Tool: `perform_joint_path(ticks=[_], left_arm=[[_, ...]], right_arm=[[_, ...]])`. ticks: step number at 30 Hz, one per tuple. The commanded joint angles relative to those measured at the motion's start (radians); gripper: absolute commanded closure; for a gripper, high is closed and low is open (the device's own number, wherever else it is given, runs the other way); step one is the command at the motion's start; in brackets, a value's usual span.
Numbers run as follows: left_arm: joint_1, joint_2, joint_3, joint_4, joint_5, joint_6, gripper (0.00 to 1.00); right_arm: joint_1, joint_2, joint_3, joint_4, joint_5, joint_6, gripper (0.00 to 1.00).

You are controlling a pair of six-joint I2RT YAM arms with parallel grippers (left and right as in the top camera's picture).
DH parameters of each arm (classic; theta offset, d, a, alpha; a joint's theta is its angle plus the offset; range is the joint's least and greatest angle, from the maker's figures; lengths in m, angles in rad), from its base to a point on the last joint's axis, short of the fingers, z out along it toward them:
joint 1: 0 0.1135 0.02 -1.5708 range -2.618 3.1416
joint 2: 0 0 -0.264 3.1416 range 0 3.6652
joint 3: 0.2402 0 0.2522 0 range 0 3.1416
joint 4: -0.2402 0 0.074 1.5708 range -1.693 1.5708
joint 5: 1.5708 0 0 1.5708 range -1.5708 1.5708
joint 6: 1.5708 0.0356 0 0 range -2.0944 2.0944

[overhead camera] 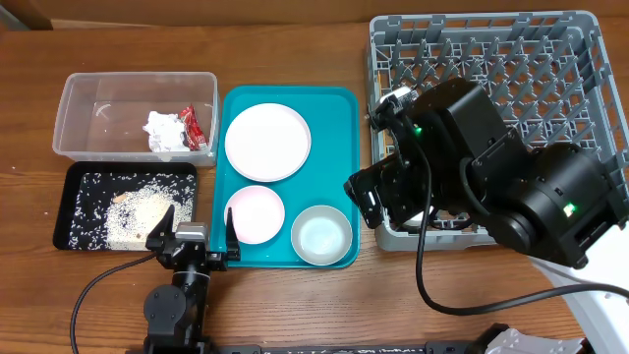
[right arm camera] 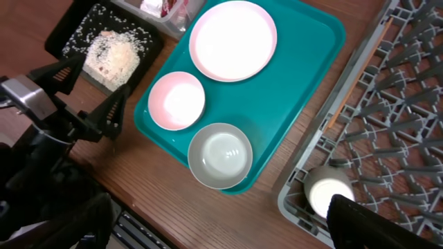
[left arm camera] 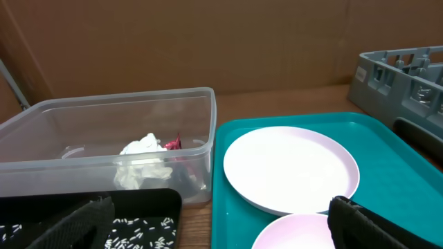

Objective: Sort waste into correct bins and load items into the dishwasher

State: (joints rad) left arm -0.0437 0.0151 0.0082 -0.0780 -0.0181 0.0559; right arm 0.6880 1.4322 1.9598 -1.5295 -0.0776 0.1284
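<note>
The body of the grey-rimmed bowl should stay free to tilt into the grey rack. My right gripper should grab the bowl by one edge of its rim next.
The clear tub holds the crumpled tissue and the red wrapper; both also show in the left wrist view, the tissue and the wrapper. The black tray holds rice. The large white plate, the pink plate and the grey-rimmed bowl lie on the teal tray. The white cup and the chopsticks are in the grey rack. My left gripper is open and empty at the teal tray's front left corner. My right gripper is open and empty above the rack's front left corner.
The teal tray sits between the bins and the rack. My right arm covers the rack's left and front parts in the overhead view. Bare wooden table lies in front of the trays. A cable trails from the left arm.
</note>
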Motion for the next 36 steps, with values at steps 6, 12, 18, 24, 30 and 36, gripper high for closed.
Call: perform_joint_path(ticks=[6,12,18,24,30,36], left_arm=[[0.005,-0.01,-0.003,0.002,0.011,0.012,0.0],[0.005,-0.01,-0.003,0.002,0.011,0.011,0.0],[0.005,-0.01,-0.003,0.002,0.011,0.012,0.0],[0.005,-0.01,-0.003,0.002,0.011,0.011,0.0],[0.005,-0.01,-0.003,0.002,0.011,0.011,0.0],[0.005,-0.01,-0.003,0.001,0.011,0.012,0.0]], right_arm=[[0.005,-0.181,0.005,0.103,-0.156,0.002,0.0],[0.005,-0.217,0.0,0.149,-0.177,0.016,0.0],[0.005,-0.135,-0.154,0.114,-0.109,0.185,0.0],[0.01,0.051,-0.462,0.264,-0.094,0.178,0.24],[0.011,0.251,-0.607,0.468,-0.025,0.044,0.33],[0.011,0.451,-0.614,0.535,0.034,0.016,0.64]])
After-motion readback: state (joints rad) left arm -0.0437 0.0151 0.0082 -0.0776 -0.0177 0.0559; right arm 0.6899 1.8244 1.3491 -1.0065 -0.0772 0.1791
